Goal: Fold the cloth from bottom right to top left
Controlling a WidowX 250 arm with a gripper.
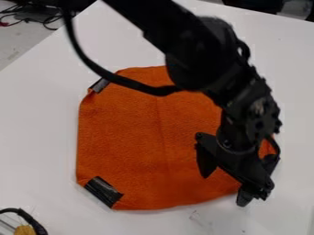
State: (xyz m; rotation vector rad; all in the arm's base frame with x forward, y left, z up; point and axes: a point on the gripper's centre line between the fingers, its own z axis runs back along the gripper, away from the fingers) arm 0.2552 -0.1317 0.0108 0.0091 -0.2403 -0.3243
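Note:
The orange cloth (122, 137) is to be folded diagonally, so the robot's gripper next needs to pick up the cloth by its corner opposite the taped corner beside the cable.
My gripper (226, 184) is at the cloth's lower right, its two fingers spread wide apart. One finger is over the cloth, and the other hangs at its lower right edge. The orange cloth (122, 137) lies spread out on the white table, with black tape on its upper left and lower left corners. The arm crosses above the cloth's upper right part and hides much of its right side. A small orange patch shows at the right, behind the gripper.
The white table (36, 119) surrounds the cloth. A yellow object (25, 230) with a black cable is at the bottom left edge. A black cable loops from the arm over the cloth's top left.

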